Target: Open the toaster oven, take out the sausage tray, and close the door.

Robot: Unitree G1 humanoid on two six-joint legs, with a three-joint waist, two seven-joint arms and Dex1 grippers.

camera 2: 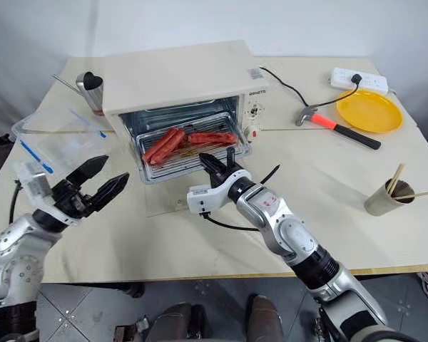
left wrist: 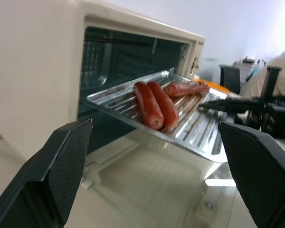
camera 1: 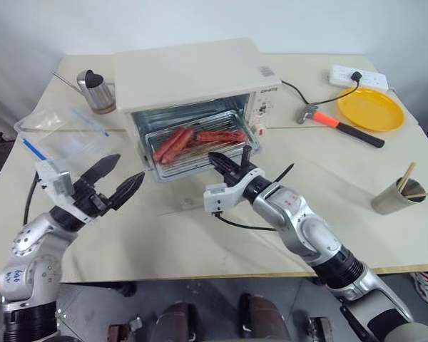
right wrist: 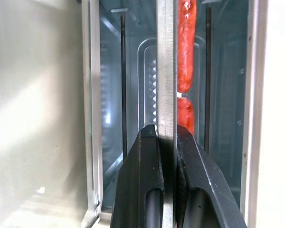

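Note:
The tray's back half is still closed in by the oven's sides, so my left gripper should next grab the tray by its jutting side rim.
The cream toaster oven stands at the back middle of the table. Its glass door lies folded down flat in front of it. The shiny ribbed sausage tray juts halfway out of the opening, carrying red-brown sausages. My right gripper is shut on the tray's front rim, which runs edge-on between the fingers in the right wrist view. My left gripper hovers open to the left of the tray, a little short of its corner, with nothing between its fingers.
A metal pot with a black lid and a clear plastic box with blue clips lie left of the oven. To its right are a hammer, a yellow plate and a power strip. A metal cup with sticks stands near the right edge.

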